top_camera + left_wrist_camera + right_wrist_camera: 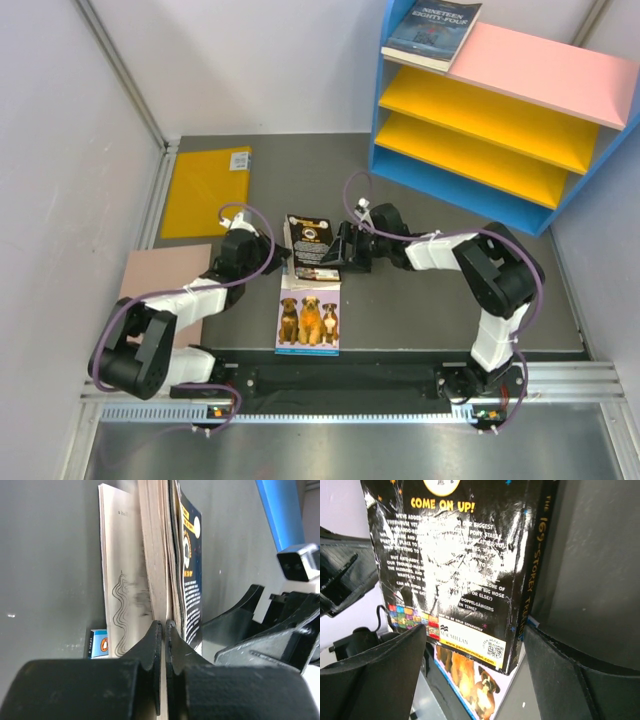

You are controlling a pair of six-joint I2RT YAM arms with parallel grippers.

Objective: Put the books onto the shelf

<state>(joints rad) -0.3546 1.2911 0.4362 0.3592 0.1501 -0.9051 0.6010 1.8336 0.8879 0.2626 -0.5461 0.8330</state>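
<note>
The right gripper grabs the black book by its spine near the middle next, which leaves the book's page edge free for my left gripper.
The black book [312,245] with white text lies in the middle of the table, its near end over the blue book with three dogs [308,318]. My left gripper [164,627] is shut on a thin sheaf of the black book's pages [159,570] at its left edge. The cover [191,580] is lifted a little. My right gripper [475,650] is open at the spine side. Its fingers [375,675] stand either side of the book's [465,565] corner, with one against the spine. A dark navy book [432,30] rests on the shelf's [500,110] pink top.
A yellow book [208,190] lies at the back left. A pinkish-brown board [160,290] sits under my left arm. The blue shelf stands at the back right, close behind my right arm. A small blue corner with a penguin logo [99,643] shows beside the pages.
</note>
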